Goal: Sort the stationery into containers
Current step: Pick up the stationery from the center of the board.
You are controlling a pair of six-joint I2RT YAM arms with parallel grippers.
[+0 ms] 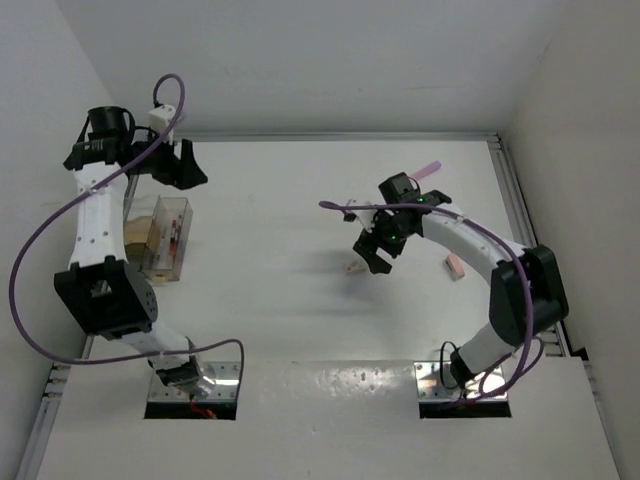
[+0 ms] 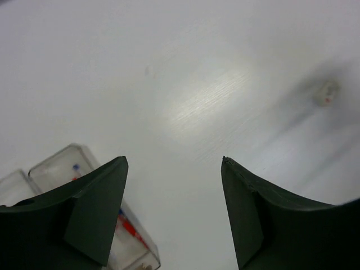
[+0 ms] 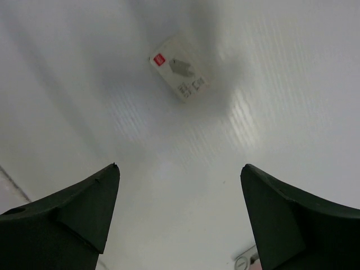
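The red-marked end of the staple box should stay free to hand over to my left gripper, so my right gripper should next grab the whitish staple box by its black-lettered end (image 1: 362, 265) (image 3: 193, 86).
The clear containers (image 1: 166, 236) stand at the left and hold red and blue pens (image 2: 131, 229); they show at the lower left of the left wrist view (image 2: 61, 166). My left gripper (image 1: 186, 166) is open and empty, above the table just beyond the containers (image 2: 174, 160). My right gripper (image 1: 373, 254) is open and empty, hovering over the whitish staple box, which lies ahead of its jaws (image 3: 180, 76). The right gripper (image 3: 180, 166) holds nothing. A pink eraser (image 1: 455, 266) lies right of it. A pink utility knife (image 1: 428, 170) lies behind the right arm.
White walls close in the table at the back and both sides. A metal rail (image 1: 520, 215) runs along the right edge. A purple cable (image 1: 340, 207) loops off the right arm. The whitish staple box shows blurred far off in the left wrist view (image 2: 326, 93).
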